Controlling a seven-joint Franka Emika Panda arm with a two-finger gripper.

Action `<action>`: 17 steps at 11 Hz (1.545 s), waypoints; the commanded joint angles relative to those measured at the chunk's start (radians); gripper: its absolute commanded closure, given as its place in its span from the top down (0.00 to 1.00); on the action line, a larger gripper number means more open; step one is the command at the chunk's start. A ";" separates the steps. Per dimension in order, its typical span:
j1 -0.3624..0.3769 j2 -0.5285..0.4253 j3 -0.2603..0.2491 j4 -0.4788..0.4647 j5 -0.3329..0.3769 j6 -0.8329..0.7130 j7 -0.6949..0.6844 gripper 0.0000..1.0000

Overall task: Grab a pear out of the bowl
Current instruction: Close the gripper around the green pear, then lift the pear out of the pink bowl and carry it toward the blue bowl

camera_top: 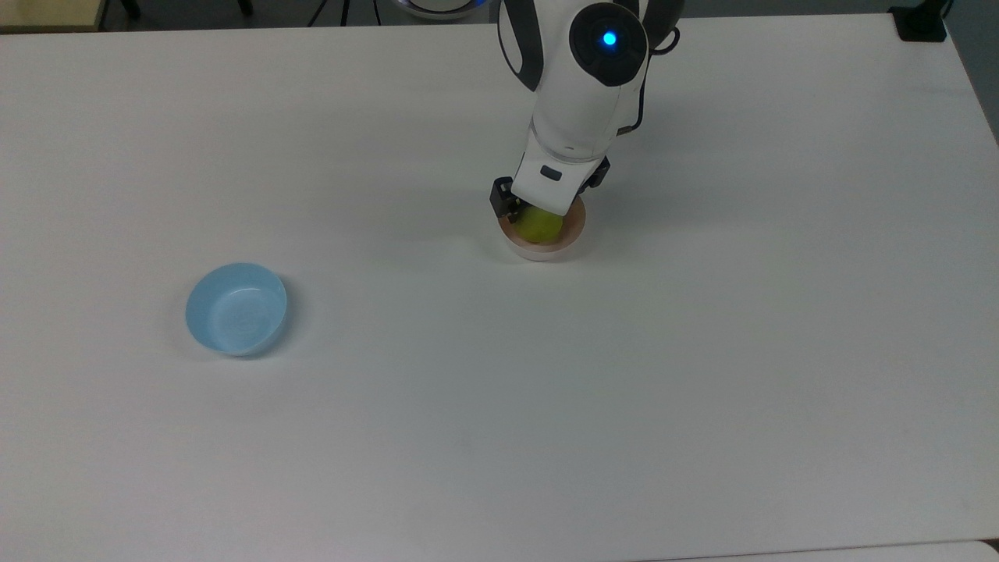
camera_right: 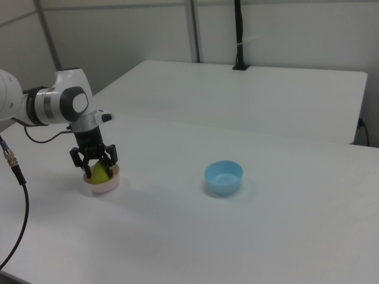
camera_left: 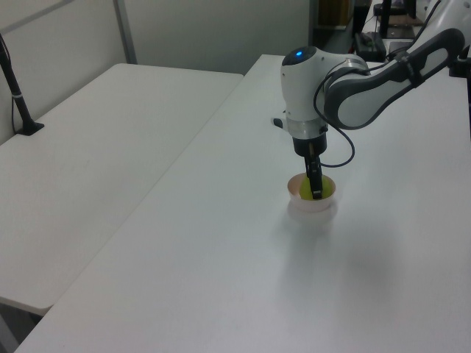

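Observation:
I will next grab the yellow-green pear with my gripper by its upper part [camera_left: 325,182]. Then I can pick the pear up out of the pale pink bowl [camera_left: 312,208].
The yellow-green pear [camera_top: 540,227] lies in the pale pink bowl [camera_top: 546,251] on the white table. My gripper [camera_top: 544,212] is lowered into the bowl from above, and the wrist covers the pear's far half in the top view. In the right view the gripper [camera_right: 96,165] stands open, one dark finger on each side of the pear [camera_right: 100,173], down inside the bowl [camera_right: 102,187]. From the left view, one dark finger [camera_left: 315,185] hangs in front of the pear [camera_left: 305,192] inside the bowl [camera_left: 312,208]. The pear rests in the bowl.
A light blue bowl [camera_top: 236,308] stands apart at the top view's left, seen too in the right view as the blue bowl [camera_right: 224,177]. A second white table [camera_left: 88,132] adjoins this one. A black cable [camera_right: 18,195] hangs by the arm.

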 commanded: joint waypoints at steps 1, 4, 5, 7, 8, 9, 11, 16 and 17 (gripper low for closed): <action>0.011 -0.008 -0.012 -0.020 -0.016 0.031 -0.013 0.37; 0.010 -0.029 -0.012 -0.014 -0.016 0.016 -0.006 0.32; 0.007 -0.049 -0.012 -0.012 -0.014 0.007 -0.003 0.32; 0.005 -0.084 -0.011 0.015 -0.002 -0.066 -0.001 0.32; 0.004 -0.102 -0.011 0.027 -0.001 -0.094 -0.001 0.32; 0.001 -0.121 -0.014 0.037 -0.001 -0.113 -0.001 0.32; -0.025 -0.153 -0.023 0.052 0.001 -0.156 -0.004 0.32; -0.209 -0.152 -0.025 0.066 -0.007 -0.162 -0.124 0.32; -0.245 -0.152 -0.025 0.066 -0.007 -0.162 -0.159 0.32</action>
